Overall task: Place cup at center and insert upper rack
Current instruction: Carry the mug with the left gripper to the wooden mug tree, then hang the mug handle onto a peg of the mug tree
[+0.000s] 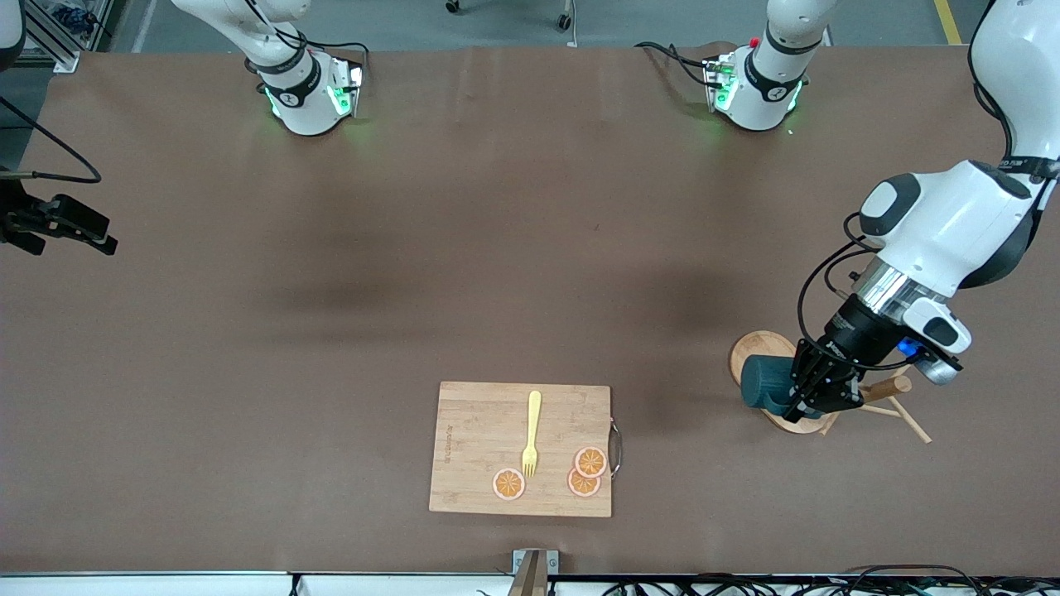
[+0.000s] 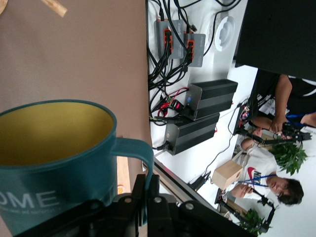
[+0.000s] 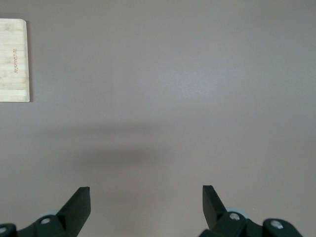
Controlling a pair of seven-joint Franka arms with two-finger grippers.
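Note:
The tabletop shows between the cup's rim (image 2: 64, 101) and the wooden peg, so it's too early to let go. The left gripper should stay closed on the cup and first move about 9 cm across, toward the peg, and about 3 cm down, then open once the rack supports it.
The dark teal cup (image 1: 760, 382) with a yellow inside is tipped on its side over the oval base of the light wooden upper rack (image 1: 758, 346), at the left arm's end of the table. The rack's post (image 1: 888, 387) and thin pegs point toward the table's end. My left gripper (image 1: 816, 396) is shut on the cup's handle (image 2: 139, 149). In the left wrist view the cup (image 2: 54, 148) shows white lettering, with the gripper (image 2: 146, 180) clamped on the handle. My right gripper (image 1: 74, 228) waits open and empty over the table's other end; it also shows in the right wrist view (image 3: 146, 197).
A rectangular wooden cutting board (image 1: 480, 430) lies near the front edge at the middle, with a yellow fork (image 1: 531, 434) and three orange slices (image 1: 590, 461) on it. Its corner shows in the right wrist view (image 3: 14, 59). Cables and black boxes (image 2: 197, 108) sit off the table's edge.

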